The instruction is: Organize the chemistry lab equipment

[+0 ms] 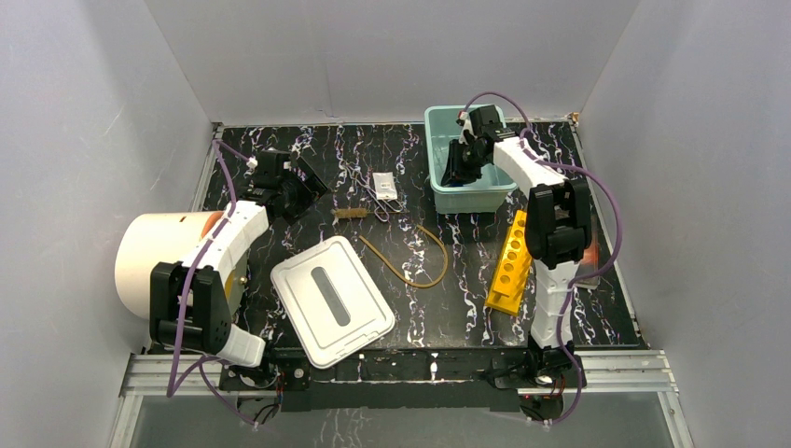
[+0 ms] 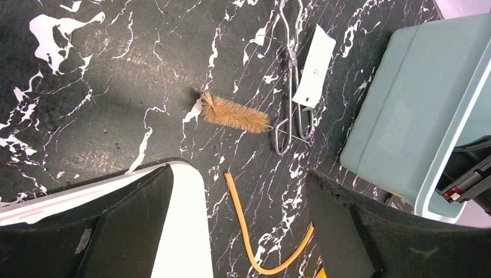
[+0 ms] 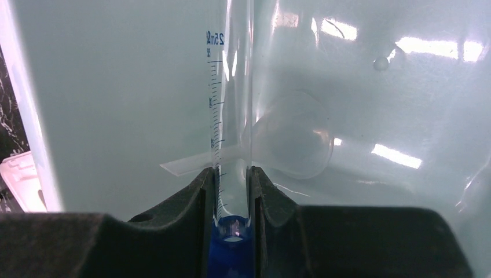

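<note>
The graduated cylinder is inside the teal bin, above the funnel and the bottom of the bin, so the robot's right gripper needs to open now.
My right gripper (image 1: pixel 459 168) reaches into the teal bin (image 1: pixel 471 201). In the right wrist view it (image 3: pixel 233 185) is shut on a clear 25 ml graduated cylinder (image 3: pixel 231 116) just above its blue base (image 3: pixel 231 255). A clear glass funnel (image 3: pixel 295 139) lies on the bin floor behind it. My left gripper (image 1: pixel 303 187) is open and empty above the table at the back left. Ahead of it (image 2: pixel 242 174) lie the tan brush (image 2: pixel 234 114), thin metal tongs (image 2: pixel 291 75), white packet (image 2: pixel 314 66) and amber tubing (image 2: pixel 243 231).
A white bin lid (image 1: pixel 331 301) lies at the front centre. A yellow test-tube rack (image 1: pixel 511 261) lies right of the tubing loop (image 1: pixel 410 257). A big cream cylinder (image 1: pixel 159 264) lies at the left edge beside the left arm. Grey walls enclose the table.
</note>
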Controlling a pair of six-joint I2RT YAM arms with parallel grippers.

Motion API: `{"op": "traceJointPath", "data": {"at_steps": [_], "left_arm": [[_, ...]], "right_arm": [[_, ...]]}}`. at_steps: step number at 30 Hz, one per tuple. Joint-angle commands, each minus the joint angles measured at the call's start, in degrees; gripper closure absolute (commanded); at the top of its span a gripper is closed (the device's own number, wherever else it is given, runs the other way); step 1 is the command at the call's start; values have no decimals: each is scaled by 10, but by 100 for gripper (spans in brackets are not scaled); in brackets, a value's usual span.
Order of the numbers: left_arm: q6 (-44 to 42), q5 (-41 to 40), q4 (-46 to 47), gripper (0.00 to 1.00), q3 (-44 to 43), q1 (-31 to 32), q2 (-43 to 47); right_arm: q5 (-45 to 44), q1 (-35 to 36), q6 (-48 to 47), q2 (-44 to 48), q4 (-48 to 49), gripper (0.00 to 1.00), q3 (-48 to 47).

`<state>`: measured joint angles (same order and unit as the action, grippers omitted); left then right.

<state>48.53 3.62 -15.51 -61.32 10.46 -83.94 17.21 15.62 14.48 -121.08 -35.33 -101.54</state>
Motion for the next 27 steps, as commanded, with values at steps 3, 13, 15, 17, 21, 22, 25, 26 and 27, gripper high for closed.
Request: {"op": "traceJointPath", "data": {"at_steps": [3,13,15,17,21,22,25,26,27], "left_arm": [[-10,-7,-15,17,-10,-3,12],[-15,-7,-15,17,-11,-3,7],[-16,-9,-16,17,-12,-3,7],[-17,-8,-16,17,-13,-3,6],[-22,-10,-19,17,-16,-3,5],[-23,-10,-20,17,-17,-3,6],[-27,-9,-21,16,-19,-3,8],[-29,-9,-21,16,-20,-3,8],[-30,-10,-22,16,-21,-3,9]], "right_arm": [[-54,19,-8,-22,-21,65,-52],[-77,24,34,-26,21,58,-45],[-82,24,46,-30,23,55,-48],[-82,24,53,-34,24,55,-50],[-93,24,59,-34,21,55,-57],[-97,24,59,-30,21,55,-57],[-107,24,58,-14,18,53,-62],[-110,24,58,-7,16,51,-65],[-113,24,57,0,13,48,-67]]}}
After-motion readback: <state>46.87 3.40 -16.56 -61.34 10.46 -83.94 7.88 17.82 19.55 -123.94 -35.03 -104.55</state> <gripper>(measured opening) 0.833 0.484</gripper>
